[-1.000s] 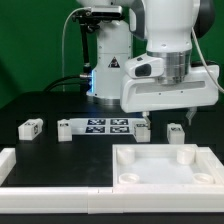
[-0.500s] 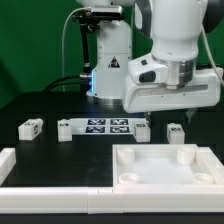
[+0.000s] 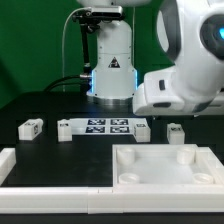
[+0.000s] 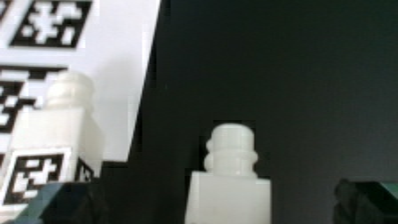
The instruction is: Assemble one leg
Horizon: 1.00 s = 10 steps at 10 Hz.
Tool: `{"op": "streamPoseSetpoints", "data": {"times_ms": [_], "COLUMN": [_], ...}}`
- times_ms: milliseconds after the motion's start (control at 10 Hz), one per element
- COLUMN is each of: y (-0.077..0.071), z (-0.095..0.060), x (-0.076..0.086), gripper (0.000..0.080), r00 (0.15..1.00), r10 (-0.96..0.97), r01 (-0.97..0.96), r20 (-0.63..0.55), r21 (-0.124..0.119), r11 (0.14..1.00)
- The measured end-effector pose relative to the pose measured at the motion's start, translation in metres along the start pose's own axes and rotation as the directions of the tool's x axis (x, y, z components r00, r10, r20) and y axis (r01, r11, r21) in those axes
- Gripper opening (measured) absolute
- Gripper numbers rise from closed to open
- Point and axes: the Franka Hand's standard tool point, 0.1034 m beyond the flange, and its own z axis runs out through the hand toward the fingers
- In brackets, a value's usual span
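Observation:
Next, my gripper grabs the leg by its square body (image 3: 176, 136) (image 4: 228, 200), which leaves the leg's ribbed peg free for a socket of the white panel.
Several small white legs with tags stand on the black table in the exterior view: one at the left (image 3: 31, 127), one by the marker board's left end (image 3: 64, 129), one at its right end (image 3: 143, 128) and one further right (image 3: 176, 132). In the wrist view one leg (image 4: 228, 185) with a ribbed peg lies midway between my gripper's (image 4: 222, 203) dark fingertips (image 4: 71, 197), with gaps on both sides. The jaws are open. A second leg (image 4: 54, 125) lies beside it. In the exterior view the arm's white housing (image 3: 185, 90) hangs above the right-hand leg and the fingers are hidden.
The marker board (image 3: 110, 126) lies mid-table and shows in the wrist view (image 4: 50, 25). The large white square panel (image 3: 150, 172) with raised rim and round sockets lies at the front right. A white rim piece (image 3: 20, 165) runs along the front left.
The arm's wrist has swung toward the exterior view's right and turned. The fingers, seen earlier hanging above the right-hand legs, no longer show there. The legs have not moved.

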Motion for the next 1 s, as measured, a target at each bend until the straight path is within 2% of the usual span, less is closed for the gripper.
{"op": "streamPoseSetpoints", "data": {"times_ms": [100, 300, 700, 1000], "y": [-0.001, -0.001, -0.001, -0.003], "z": [-0.001, -0.002, 0.013, 0.019], "x": [0.006, 0.012, 0.026, 0.028], "gripper": [0.0649, 0.0649, 0.0649, 0.0649], "r00": [0.999, 0.999, 1.0, 1.0], "r10": [-0.003, -0.007, -0.003, -0.004], "r01": [0.003, 0.007, 0.003, 0.004], "r20": [0.046, 0.036, 0.008, -0.004], "r21": [0.0, 0.004, 0.011, 0.011], "r11": [1.0, 1.0, 1.0, 1.0]}}
